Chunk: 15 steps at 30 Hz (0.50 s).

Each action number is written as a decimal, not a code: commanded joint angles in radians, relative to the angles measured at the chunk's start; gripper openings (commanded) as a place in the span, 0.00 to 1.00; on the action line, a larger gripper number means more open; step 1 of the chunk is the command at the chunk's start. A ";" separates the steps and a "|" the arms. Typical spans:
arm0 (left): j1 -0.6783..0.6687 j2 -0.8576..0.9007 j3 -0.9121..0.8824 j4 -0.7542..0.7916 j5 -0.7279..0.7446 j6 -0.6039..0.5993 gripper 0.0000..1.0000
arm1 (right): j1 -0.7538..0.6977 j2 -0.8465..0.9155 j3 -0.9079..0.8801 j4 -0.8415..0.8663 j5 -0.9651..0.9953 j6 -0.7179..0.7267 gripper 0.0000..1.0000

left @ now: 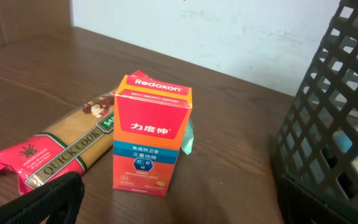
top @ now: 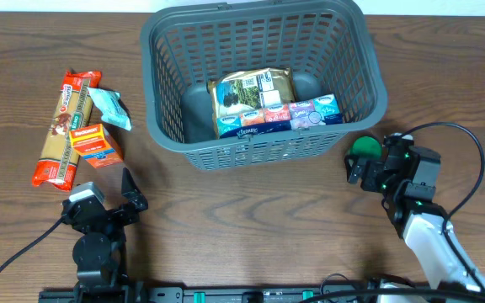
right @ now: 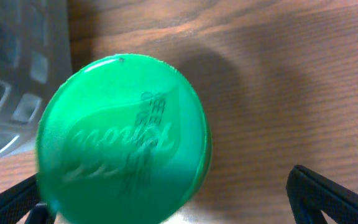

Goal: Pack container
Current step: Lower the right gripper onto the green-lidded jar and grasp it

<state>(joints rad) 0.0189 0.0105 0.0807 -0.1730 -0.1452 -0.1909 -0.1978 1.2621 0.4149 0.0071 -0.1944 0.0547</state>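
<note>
My right gripper's fingers reach only the near side of the tub's green lid, so it is too early to close. The right gripper should move about 3 cm further toward the tub and lower about 2 cm first, then close on the tub.
The dark grey slatted basket stands at the back centre and holds a gold-green bag and several small tissue packs. Its lattice wall shows in the left wrist view. An orange Redoxon box, a long pasta packet and a teal sachet lie to the left. A round green-lidded tub sits right of the basket. My right gripper is open at the near side of the tub, its right finger apart from it. My left gripper is open and empty, in front of the box.
A dark rail runs along the table's front edge by both arm bases. A cable loops from the right arm over the table at the right. A pale wall stands beyond the table's far edge.
</note>
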 commanded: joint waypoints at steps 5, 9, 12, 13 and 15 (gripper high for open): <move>0.004 -0.006 -0.024 -0.011 -0.006 -0.005 0.99 | 0.014 0.111 -0.005 0.121 0.021 -0.018 0.99; 0.004 -0.006 -0.024 -0.011 -0.005 -0.005 0.98 | 0.035 0.150 -0.005 0.179 0.018 -0.019 0.96; 0.004 -0.006 -0.024 -0.011 -0.005 -0.005 0.98 | 0.055 0.172 -0.005 0.216 0.018 -0.018 0.89; 0.004 -0.006 -0.024 -0.011 -0.005 -0.005 0.98 | 0.060 0.179 -0.005 0.229 0.019 -0.019 0.87; 0.004 -0.006 -0.024 -0.011 -0.005 -0.005 0.99 | 0.065 0.196 -0.005 0.254 0.023 -0.018 0.83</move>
<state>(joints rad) 0.0189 0.0105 0.0807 -0.1730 -0.1452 -0.1909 -0.1501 1.4338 0.4145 0.2447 -0.1825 0.0406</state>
